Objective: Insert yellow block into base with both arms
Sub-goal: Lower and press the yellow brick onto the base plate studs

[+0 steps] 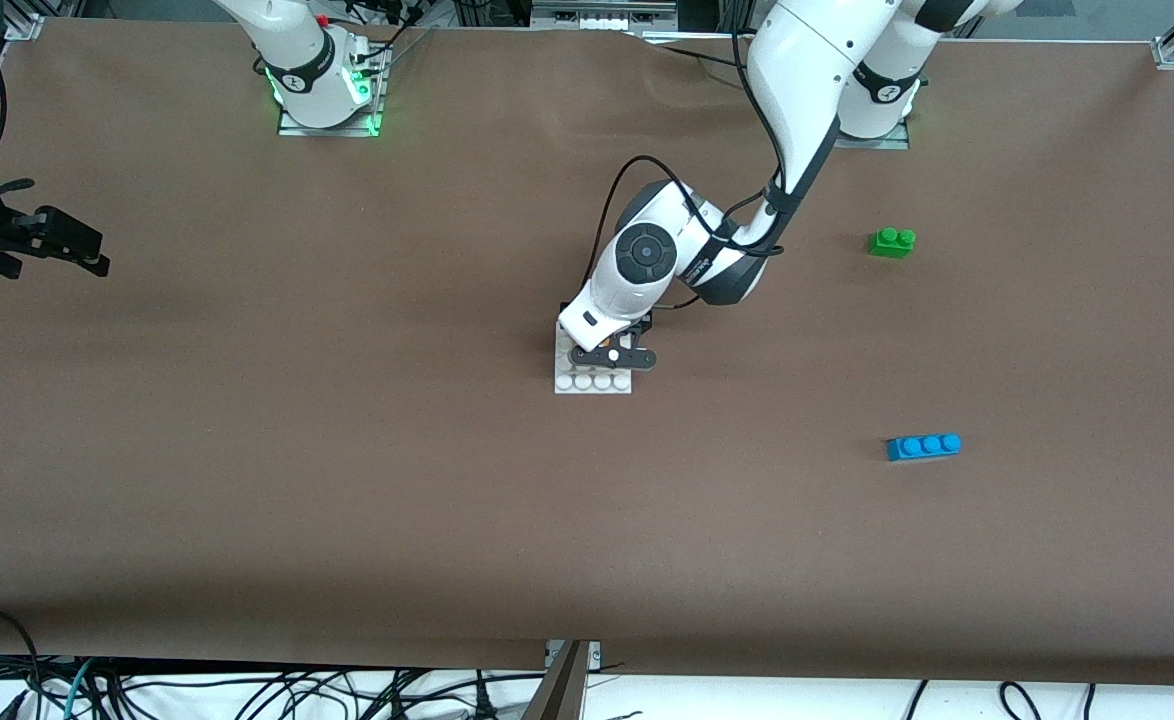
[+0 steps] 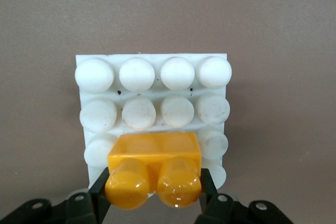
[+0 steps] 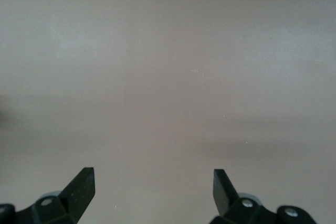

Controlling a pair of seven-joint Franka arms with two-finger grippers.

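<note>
I need to open my left gripper now, because the yellow block [image 2: 154, 169] is among the white base's studs in the left wrist view.
The white studded base [image 1: 592, 381] lies at the middle of the table. It also shows in the left wrist view [image 2: 152, 82]. My left gripper [image 1: 615, 357] is right over it and hides most of it in the front view. In the left wrist view the left gripper [image 2: 154, 183] is shut on the yellow block [image 2: 154, 169], studs toward the camera. The block is over the base's middle studs, in the rows nearest the gripper. I cannot tell whether it touches them. My right gripper [image 1: 82, 245] waits at the right arm's end of the table, open and empty [image 3: 153, 176].
A green two-stud brick [image 1: 892, 242] and a blue three-stud brick [image 1: 924, 446] lie toward the left arm's end of the table. The blue one is nearer the front camera. The brown table top runs wide around the base.
</note>
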